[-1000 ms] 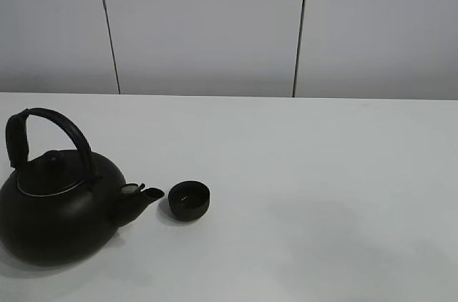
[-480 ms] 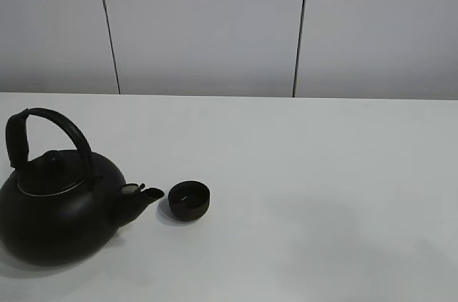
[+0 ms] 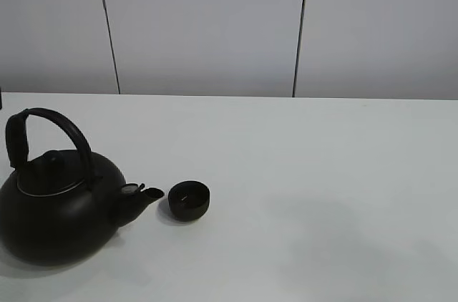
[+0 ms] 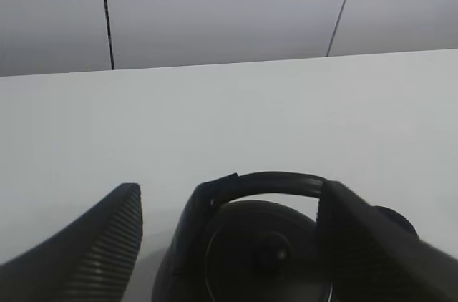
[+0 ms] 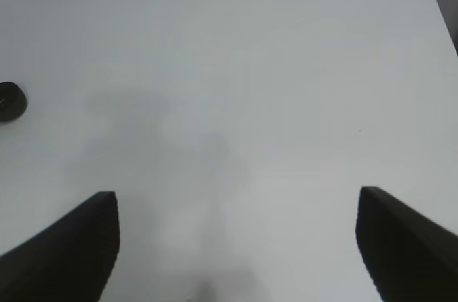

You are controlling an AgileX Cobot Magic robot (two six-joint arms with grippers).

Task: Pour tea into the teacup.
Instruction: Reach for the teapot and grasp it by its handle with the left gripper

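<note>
My left gripper is to pour tea into the teacup, so next it should grab the kettle [image 4: 250, 259] by the handle's upright leg [image 4: 192, 234] opposite the spout.
A big round black kettle [image 3: 61, 209] with an arched handle [image 3: 54, 124] stands at the front left of the white table [image 3: 322, 166], spout pointing right. The small matte black teacup [image 3: 189, 200] stands upright just right of the spout, not touching it. My left gripper [image 4: 230, 191] is open above the kettle [image 4: 250, 259], its fingers on either side of the handle [image 4: 265, 182] without touching it. My right gripper [image 5: 236, 198] is open and empty over bare table, far from the teacup [image 5: 11, 100]. Neither gripper shows clearly in the exterior high view.
A grey panelled wall [image 3: 207, 23] with dark vertical seams runs behind the table's far edge. A faint shadow lies on the table surface right of the teacup.
Kettle and teacup have not moved. A small dark sliver has appeared at the left edge of the exterior high view, above the kettle handle.
</note>
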